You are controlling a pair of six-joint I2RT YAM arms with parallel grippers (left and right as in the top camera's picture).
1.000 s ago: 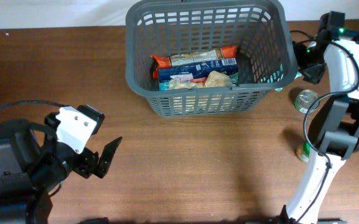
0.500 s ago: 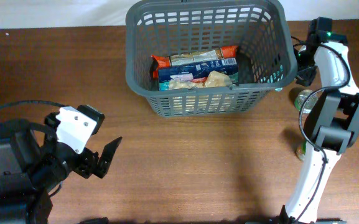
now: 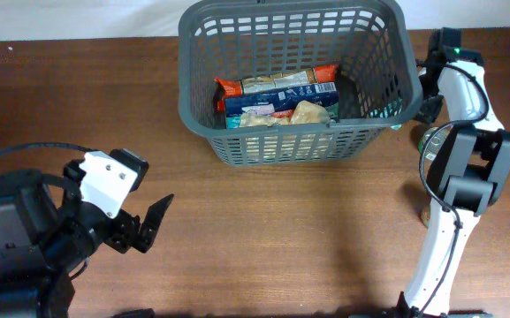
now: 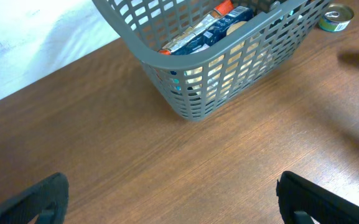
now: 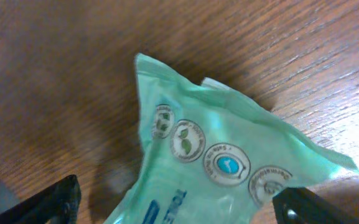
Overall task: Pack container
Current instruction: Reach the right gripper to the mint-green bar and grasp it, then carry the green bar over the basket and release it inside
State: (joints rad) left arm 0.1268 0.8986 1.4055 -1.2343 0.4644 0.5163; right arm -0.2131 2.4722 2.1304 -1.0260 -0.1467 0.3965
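Note:
The right gripper's fingers are down on either side of the mint green packet, so the right gripper should close on the packet next.
The dark grey basket (image 3: pixel 237 131) stands at the back centre of the table and also shows in the left wrist view (image 4: pixel 229 59). An orange and blue packet (image 3: pixel 277 88) and a beige item (image 3: pixel 308 112) lie inside it. My right gripper (image 5: pixel 179 208) is open, its fingers on either side of a mint green packet (image 5: pixel 229 155) that lies on the wood. In the overhead view this gripper (image 3: pixel 426 102) is just right of the basket's wall. My left gripper (image 3: pixel 148 228) is open and empty at the front left, and its two fingers (image 4: pixel 173 199) show wide apart over bare wood.
A green tin can (image 3: pixel 431 141) stands right of the basket, partly behind the right arm, and shows in the left wrist view (image 4: pixel 336 15). A small brownish item (image 3: pixel 424 214) lies near the right arm's base. A white wall runs along the table's back edge.
The right arm's wrist has swung left, closer to the basket's right wall. The left arm and the basket's contents have not moved.

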